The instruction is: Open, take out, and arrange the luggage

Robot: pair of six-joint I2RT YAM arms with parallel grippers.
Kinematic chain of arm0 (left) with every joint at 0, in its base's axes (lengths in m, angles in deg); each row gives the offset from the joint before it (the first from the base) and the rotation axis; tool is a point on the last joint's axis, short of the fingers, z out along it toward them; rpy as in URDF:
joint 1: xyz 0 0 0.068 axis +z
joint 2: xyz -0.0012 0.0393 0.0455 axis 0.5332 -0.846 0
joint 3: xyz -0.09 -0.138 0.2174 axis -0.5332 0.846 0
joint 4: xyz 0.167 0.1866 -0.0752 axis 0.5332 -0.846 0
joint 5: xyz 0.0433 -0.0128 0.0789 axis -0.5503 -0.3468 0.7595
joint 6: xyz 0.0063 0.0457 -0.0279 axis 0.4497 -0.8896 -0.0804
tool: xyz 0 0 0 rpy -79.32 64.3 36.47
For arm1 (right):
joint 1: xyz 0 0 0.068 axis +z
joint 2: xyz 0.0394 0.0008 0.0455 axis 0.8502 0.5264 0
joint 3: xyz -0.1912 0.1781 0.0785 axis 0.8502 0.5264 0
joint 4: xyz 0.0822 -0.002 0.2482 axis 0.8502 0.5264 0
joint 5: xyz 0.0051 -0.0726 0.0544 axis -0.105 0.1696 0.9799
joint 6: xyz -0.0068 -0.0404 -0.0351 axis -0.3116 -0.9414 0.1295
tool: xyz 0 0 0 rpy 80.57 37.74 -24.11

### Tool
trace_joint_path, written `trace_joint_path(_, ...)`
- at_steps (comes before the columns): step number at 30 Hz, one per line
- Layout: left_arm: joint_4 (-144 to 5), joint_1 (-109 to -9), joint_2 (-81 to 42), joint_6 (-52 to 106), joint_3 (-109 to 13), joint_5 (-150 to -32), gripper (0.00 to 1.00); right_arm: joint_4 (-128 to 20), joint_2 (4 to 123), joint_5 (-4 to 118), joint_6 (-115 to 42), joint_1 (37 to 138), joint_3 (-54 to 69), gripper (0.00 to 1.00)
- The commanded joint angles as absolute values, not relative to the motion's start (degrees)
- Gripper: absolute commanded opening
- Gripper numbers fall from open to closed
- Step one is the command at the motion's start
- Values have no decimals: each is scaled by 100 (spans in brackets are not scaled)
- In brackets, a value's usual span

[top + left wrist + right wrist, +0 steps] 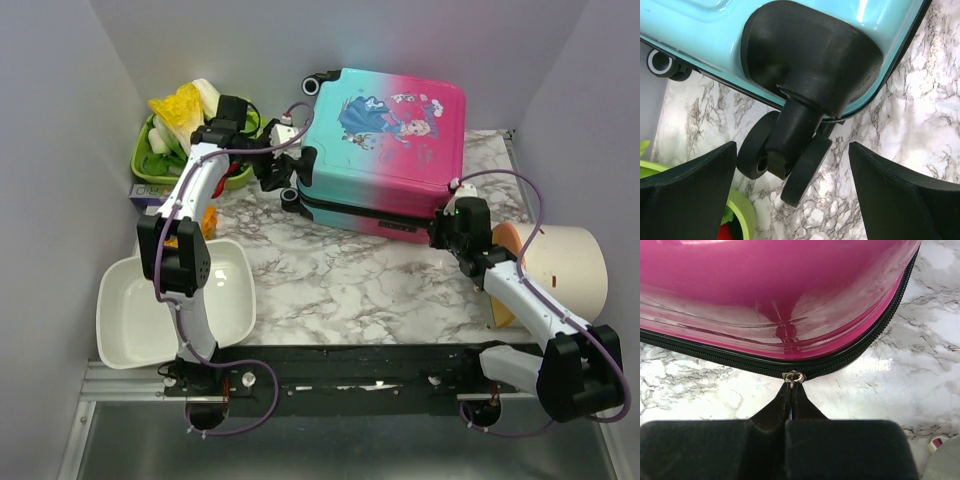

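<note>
I will next use my left gripper to steady and turn the luggage, grabbing its black wheel (290,199) at the teal near corner (307,187), so the zipper stays free to open.
The luggage (385,150), a pink-to-teal hard-shell suitcase with a princess print, lies flat and zipped at the back of the marble table. My left gripper (283,183) stands open at its teal near-left corner, its fingers (690,195) on either side of a black double wheel (785,160) without touching it. My right gripper (447,222) is at the pink near-right corner, shut on the metal zipper pull (794,378) of the black zipper (715,357). The suitcase's inside is hidden.
A white rectangular basin (175,305) sits at the front left under my left arm. A green bowl of toy vegetables (180,145) stands at the back left. A cream cylindrical container (560,268) lies on its side at the right, beside my right arm.
</note>
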State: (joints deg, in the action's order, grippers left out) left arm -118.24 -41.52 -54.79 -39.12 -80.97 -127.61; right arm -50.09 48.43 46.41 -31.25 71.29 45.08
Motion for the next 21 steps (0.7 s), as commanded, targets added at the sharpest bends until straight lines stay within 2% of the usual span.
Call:
trace_joint_path(1,-12442,-4390,-5872,-4488,-8693,-12869,99,-6098,4457,4792,-3202,7107,4390,1)
trace_joint_path(6,-12707,-4891,-6249,-4849,-8809,-12343,98,-6089,4449,4915,-3201,7107,4425,1)
trace_joint_path(7,-12741,-4962,-6320,-4849,-8896,-12264,95,-6089,4431,4915,-3201,7107,4434,1)
trace_joint_path(8,-12811,-5032,-6373,-4832,-8957,-12150,87,-6089,4414,4924,-3219,7107,4443,1)
trace_joint_path(9,-12829,-5050,-6469,-4771,-9010,-12001,53,-6089,4387,4924,-3228,7107,4452,1)
trace_joint_path(12,-12882,-5041,-6436,-4621,-9011,-11964,0,-6080,4256,4871,-3237,7107,4504,1)
trace_joint_path(17,-12997,-5059,-5856,-4691,-8292,-12210,0,-5948,4063,4836,-3289,7098,4548,1)
trace_joint_path(21,-12568,-5225,-4699,-4341,-7317,-12499,0,-5817,3808,5072,-3289,7098,4662,1)
